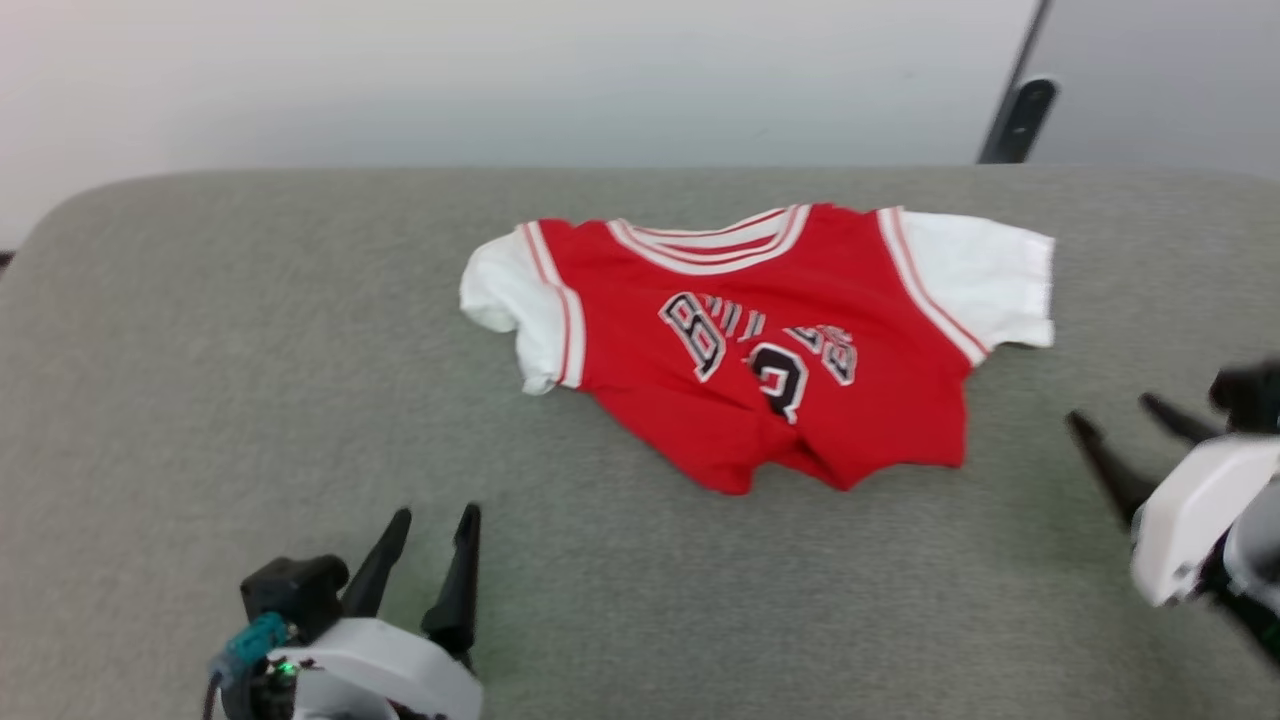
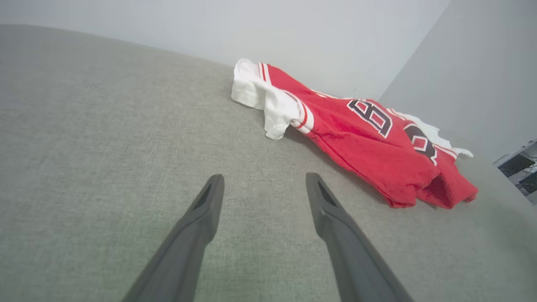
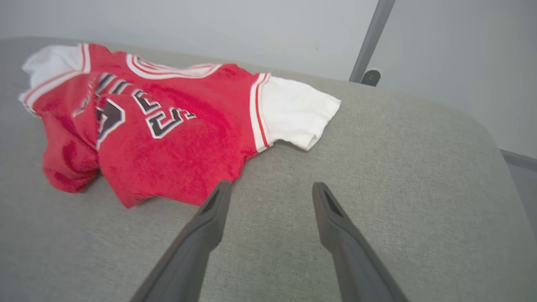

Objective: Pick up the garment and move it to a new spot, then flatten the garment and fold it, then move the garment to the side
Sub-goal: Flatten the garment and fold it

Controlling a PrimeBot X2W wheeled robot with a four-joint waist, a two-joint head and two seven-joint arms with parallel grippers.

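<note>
My left gripper picks up the red shirt by its white sleeve next, to help spread it out flat.
The garment, a small red shirt with white sleeves and a striped round neck, lies face up on the grey table, its lower hem bunched and wrinkled. My left gripper stands open at the lower left, well short of the shirt, nothing between its fingers. In the left wrist view the garment lies ahead and to the right of my left gripper. My right gripper is open at the right edge, just off the shirt's right side. In the right wrist view the right gripper hovers by the garment's hem corner.
The grey cloth-covered table has a rounded far-left corner and meets a pale wall behind. A dark slanted pole with a bracket stands behind the table at the far right. Bare grey surface lies in front of and left of the shirt.
</note>
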